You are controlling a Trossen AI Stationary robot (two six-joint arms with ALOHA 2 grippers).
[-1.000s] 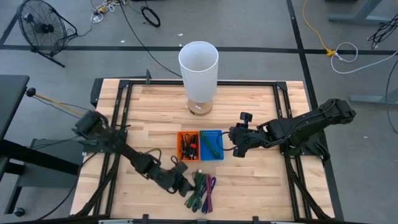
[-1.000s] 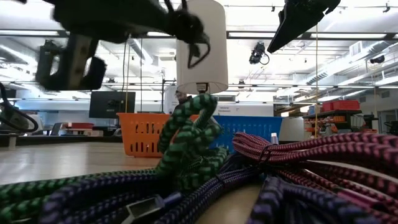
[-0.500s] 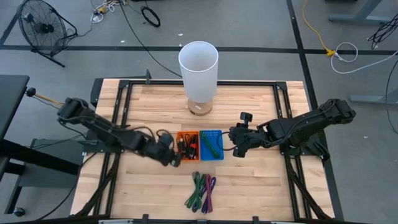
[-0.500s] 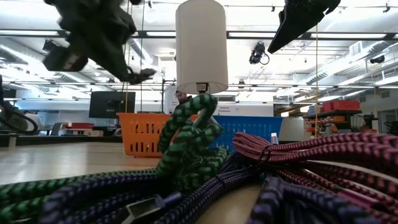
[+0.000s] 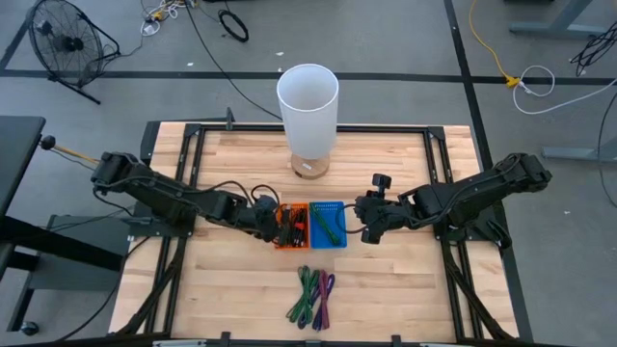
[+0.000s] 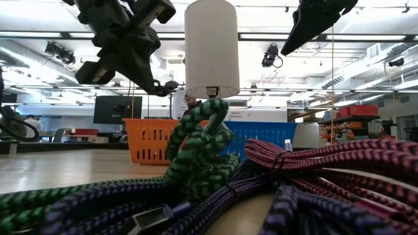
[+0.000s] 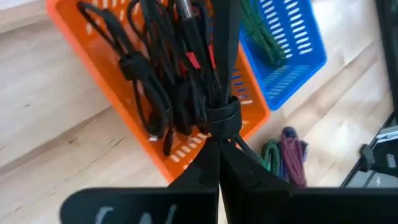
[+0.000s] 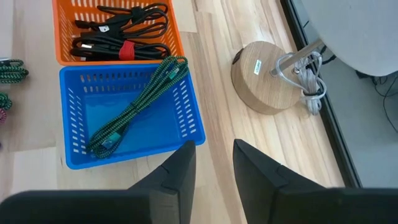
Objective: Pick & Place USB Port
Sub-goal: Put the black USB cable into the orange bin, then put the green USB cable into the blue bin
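The black cable's wrap band [image 7: 224, 118] is inside the orange basket's rim [image 7: 140, 143], so the cable would settle inside and the left gripper should open.
My left gripper [image 5: 273, 221] is over the left rim of the orange basket [image 5: 292, 225], shut on a coiled black cable [image 7: 214, 74]. More black cables [image 7: 143, 87] lie in that basket. The blue basket [image 5: 328, 223] beside it holds a green braided cable [image 8: 134, 112]. A pile of green, purple and pink braided cables [image 5: 313, 294] lies near the table's front edge. My right gripper [image 5: 366, 231] waits just right of the blue basket, open and holding nothing. My left gripper pinches the black cable's coil just below its wrap band [image 7: 222, 119] between its two fingertips [image 7: 208, 163]. The fingers slant down from the table's left side. The coil reaches out past the fingertips over the orange basket; whether it rests on the cables inside, I cannot tell.
A tall white lamp [image 5: 308, 96] stands on a round wooden base [image 8: 264, 78] behind the baskets. A black metal frame [image 5: 439, 154] runs around the wooden tabletop. Bare wood lies left of the orange basket and in front of both baskets.
My left gripper has moved from beside the braided pile toward the table's far edge and a little up, and now stands at the orange basket's left rim, still shut. It has tipped more steeply downward on the way. My right arm has kept still.
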